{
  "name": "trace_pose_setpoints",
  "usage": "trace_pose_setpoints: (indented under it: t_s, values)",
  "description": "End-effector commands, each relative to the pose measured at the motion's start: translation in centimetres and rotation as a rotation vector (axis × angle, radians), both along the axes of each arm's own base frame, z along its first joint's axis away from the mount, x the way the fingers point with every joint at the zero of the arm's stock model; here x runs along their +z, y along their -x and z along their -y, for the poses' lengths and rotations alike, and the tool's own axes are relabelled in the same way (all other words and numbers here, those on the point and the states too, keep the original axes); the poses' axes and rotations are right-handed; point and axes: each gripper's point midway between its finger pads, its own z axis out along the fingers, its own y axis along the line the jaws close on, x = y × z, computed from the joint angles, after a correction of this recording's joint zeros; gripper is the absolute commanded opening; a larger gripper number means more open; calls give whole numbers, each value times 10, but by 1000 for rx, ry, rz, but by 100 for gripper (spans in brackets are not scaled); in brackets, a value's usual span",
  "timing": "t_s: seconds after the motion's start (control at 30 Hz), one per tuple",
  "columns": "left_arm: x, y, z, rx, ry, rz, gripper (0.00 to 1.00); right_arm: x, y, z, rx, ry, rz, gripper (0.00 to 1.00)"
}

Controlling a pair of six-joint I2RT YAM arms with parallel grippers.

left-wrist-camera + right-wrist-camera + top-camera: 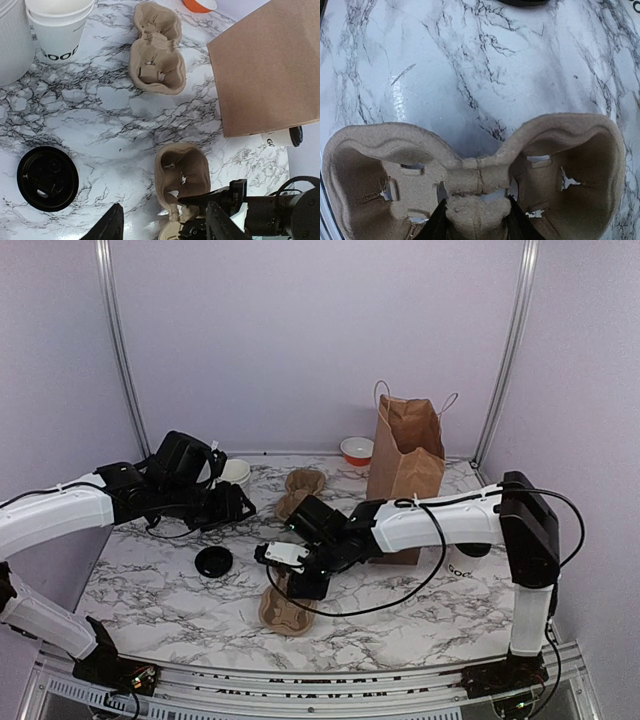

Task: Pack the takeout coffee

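I need to grab the paper bag's nearer handle point(380, 383) with my left gripper next, so the bag's opening stays open for packing the cup tray point(285, 610).
The takeout coffee point(279, 138), a white cup with a black lid, stands upright beside the paper bag point(265, 70). From above the cup point(463, 565) shows partly under my right arm. My right gripper point(476, 220) is shut on the centre post of a brown cup tray point(480, 170), one finger on each side. That tray point(285, 610) lies near the front middle of the table, with the right gripper point(300, 575) on it. My left gripper point(235, 505) hovers over the left of the table. The left gripper point(165, 225) is open and holds nothing.
A second pulp tray point(300, 490) lies behind the first. A loose black lid point(213, 562) rests on the marble at left. Stacked white cups point(57, 27) and a white canister point(10, 45) stand at back left. An orange-and-white bowl point(357, 450) sits behind the upright paper bag point(405, 455).
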Motion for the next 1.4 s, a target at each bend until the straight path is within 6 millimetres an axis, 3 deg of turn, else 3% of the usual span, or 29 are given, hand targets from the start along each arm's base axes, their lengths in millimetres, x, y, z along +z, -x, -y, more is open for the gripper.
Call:
trace_pose_setpoints:
  t_s: [0.0,0.13,0.4,0.43,0.73,1.13,1.27,1.37]
  values:
    - [49,-20,23,-41,67,85,57,41,5,-4,-53,-146,-15,32]
    - [88,-39,50,-78,141,137,57,49,14,12,-93,-174,-36,32]
    - [143,-69,129,-165,235,232,57,60,31,44,-158,-212,-48,32]
    - [158,-72,139,-174,258,257,57,61,33,48,-163,-216,-48,32]
    - [185,-110,228,-244,312,399,56,66,42,71,-193,-226,-44,32]
    - [195,-147,255,-154,412,552,52,69,44,82,-215,-226,-37,32]
    - [198,-152,265,-163,465,573,45,72,43,84,-222,-224,-28,32]
    - [197,-153,273,-182,502,575,34,75,43,85,-224,-228,-25,32]
